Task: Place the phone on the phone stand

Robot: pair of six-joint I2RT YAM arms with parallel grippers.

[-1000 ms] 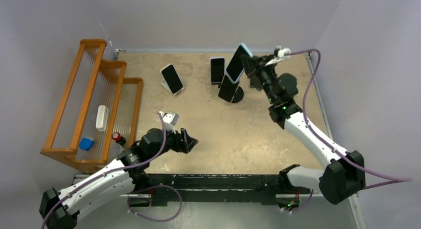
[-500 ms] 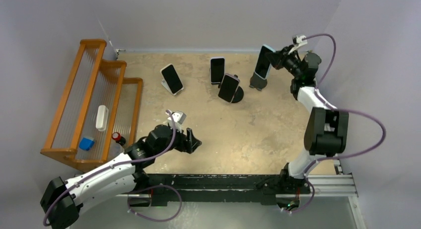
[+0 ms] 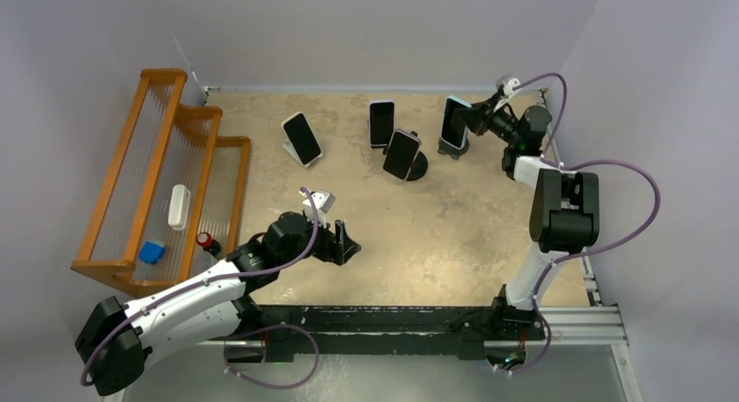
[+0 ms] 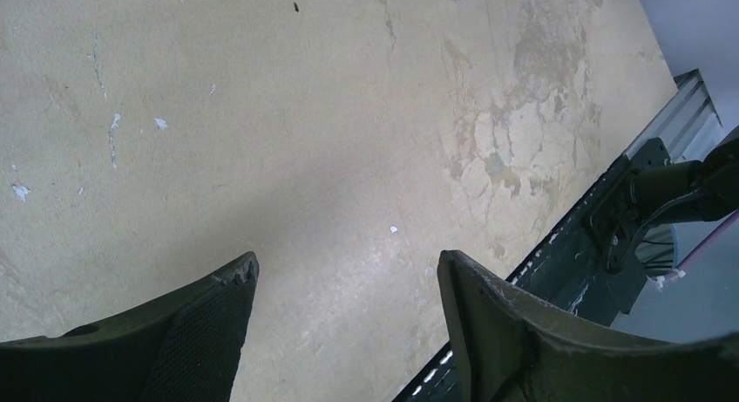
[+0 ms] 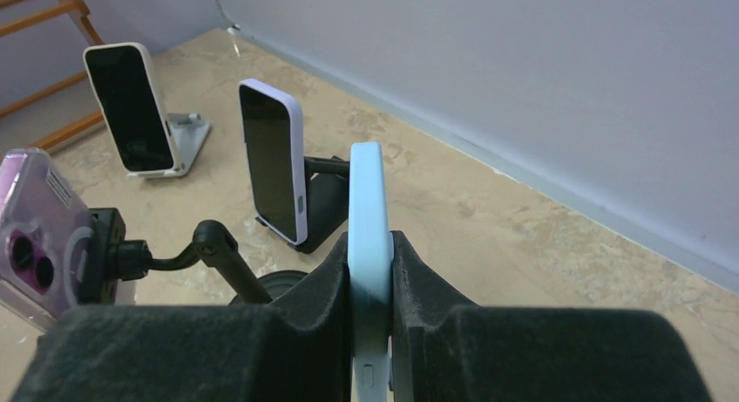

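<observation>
My right gripper holds the phone above the small dark stand; the phone would fall short if I opened now, so I should lower it before releasing.
My right gripper [image 3: 471, 119] is shut on a light blue phone [image 3: 454, 123] and holds it upright at the far right of the table. A small dark stand [image 3: 452, 148] shows at the phone's lower end; I cannot tell whether the phone rests on it. In the right wrist view the phone [image 5: 368, 184] stands edge-on between my right gripper's [image 5: 369, 245] black pads. My left gripper [image 3: 345, 245] is open and empty, low over bare table at the near middle. It also shows in the left wrist view [image 4: 347, 262].
Three other phones stand on stands: a white-cased one [image 3: 301, 139], a pale purple one [image 3: 381, 123] and one on a round black base [image 3: 402, 154]. A wooden rack [image 3: 218, 193] at the left holds a white object [image 3: 179, 206] and a blue one [image 3: 152, 252].
My right arm has swung the blue phone from above the middle stands to the far right and lowered it. My left gripper has crept to the right.
</observation>
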